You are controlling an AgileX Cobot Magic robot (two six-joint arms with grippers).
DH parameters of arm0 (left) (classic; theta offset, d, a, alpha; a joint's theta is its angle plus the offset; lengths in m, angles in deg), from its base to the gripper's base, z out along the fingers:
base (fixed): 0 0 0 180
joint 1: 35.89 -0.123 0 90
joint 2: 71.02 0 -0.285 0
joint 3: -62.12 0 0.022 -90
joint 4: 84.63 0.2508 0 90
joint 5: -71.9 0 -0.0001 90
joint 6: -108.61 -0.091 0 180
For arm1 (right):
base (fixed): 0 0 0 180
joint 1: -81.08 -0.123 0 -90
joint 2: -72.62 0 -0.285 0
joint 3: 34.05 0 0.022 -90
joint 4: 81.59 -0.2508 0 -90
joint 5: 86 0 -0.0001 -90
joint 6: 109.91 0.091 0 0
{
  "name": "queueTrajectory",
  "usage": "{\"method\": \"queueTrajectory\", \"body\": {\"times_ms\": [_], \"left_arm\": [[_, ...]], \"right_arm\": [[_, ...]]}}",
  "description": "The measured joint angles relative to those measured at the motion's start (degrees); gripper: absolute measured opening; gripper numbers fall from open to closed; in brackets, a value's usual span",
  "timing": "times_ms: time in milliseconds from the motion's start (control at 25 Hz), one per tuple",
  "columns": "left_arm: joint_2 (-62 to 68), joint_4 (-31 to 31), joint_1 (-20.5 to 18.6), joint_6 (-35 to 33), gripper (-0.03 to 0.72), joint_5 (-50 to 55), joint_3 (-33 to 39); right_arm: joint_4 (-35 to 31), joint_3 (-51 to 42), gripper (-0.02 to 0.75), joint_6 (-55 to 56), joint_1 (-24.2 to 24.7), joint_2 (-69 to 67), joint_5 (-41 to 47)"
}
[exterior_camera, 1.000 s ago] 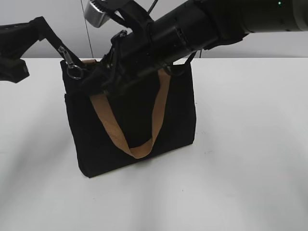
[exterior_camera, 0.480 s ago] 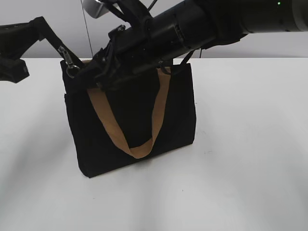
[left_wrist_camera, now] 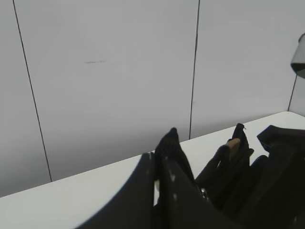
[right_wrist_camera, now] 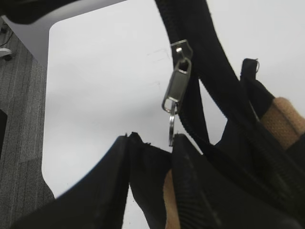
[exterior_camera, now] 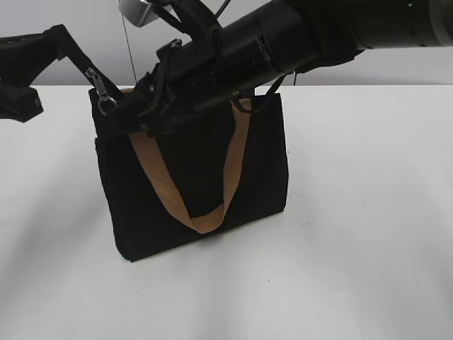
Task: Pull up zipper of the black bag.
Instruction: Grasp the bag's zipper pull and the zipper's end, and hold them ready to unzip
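Next, the right gripper grabs the silver pull tab by its free-hanging ring, since the slider end sits tight against the black tape.
The black bag stands upright on the white table, a tan handle hanging down its front. My left gripper is shut on the zipper's black end tape and holds it taut up and left from the bag's top left corner. The silver pull tab with its ring hangs on that tape; it also shows in the right wrist view. My right gripper is open at the bag's top left corner, black fabric between its fingers, the ring just by the right fingertip.
The white table stretches right of and in front of the bag. A grey panelled wall stands behind. My thick right arm crosses above the bag's top. The table's edge and grey floor show in the right wrist view.
My right gripper has moved up and left along the bag's top toward the ring, which it now partly hides. The left gripper and the bag have stayed put.
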Motion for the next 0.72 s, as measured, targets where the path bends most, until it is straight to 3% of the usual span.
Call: {"method": "queueTrajectory", "body": {"times_ms": [720], "left_arm": [[0.0,0.0,0.0,0.0,0.002,0.0,0.0]], "right_arm": [[-2.6,0.0,0.244,-0.1,0.0,-0.4,-1.1]]}}
